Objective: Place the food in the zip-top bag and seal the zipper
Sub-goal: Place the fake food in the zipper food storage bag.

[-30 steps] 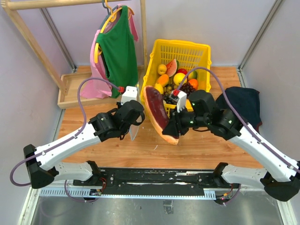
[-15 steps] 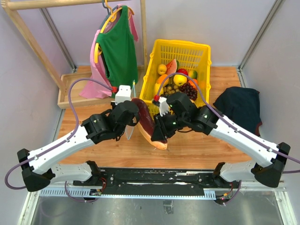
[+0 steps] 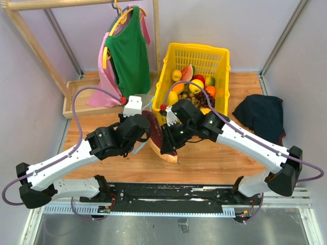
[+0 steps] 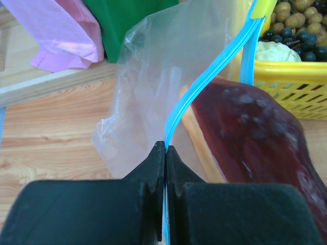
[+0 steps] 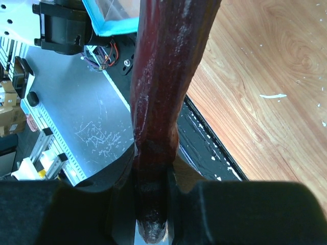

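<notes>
Most of the wedge (image 3: 159,137) is outside the bag's blue zipper, so my right gripper should move the wedge about 7 cm outward and about 4 cm to the left, into the bag, before it opens. The wedge would fall short of the bag if my right gripper opened now.
My left gripper (image 4: 166,149) is shut on the light-blue zipper (image 4: 185,99) of the clear zip-top bag (image 4: 145,81) and holds the bag up above the table. My right gripper (image 5: 152,178) is shut on the end of the reddish-brown wedge slice (image 5: 166,71). In the top view the wedge (image 3: 159,137) stands on edge right beside the bag's mouth, between the left gripper (image 3: 145,134) and the right gripper (image 3: 168,141). In the left wrist view the wedge (image 4: 255,153) lies just right of the blue strip. I cannot tell whether it is inside the bag.
A yellow basket (image 3: 217,55) with several toy fruits stands behind the grippers. Green and pink shirts (image 3: 127,51) hang from a wooden rack at the back left, over a wooden tray (image 3: 75,104). A dark cloth (image 3: 261,113) lies at the right.
My right arm has carried the wedge leftward up against the bag. My left gripper has shifted slightly left and nearer with the bag.
</notes>
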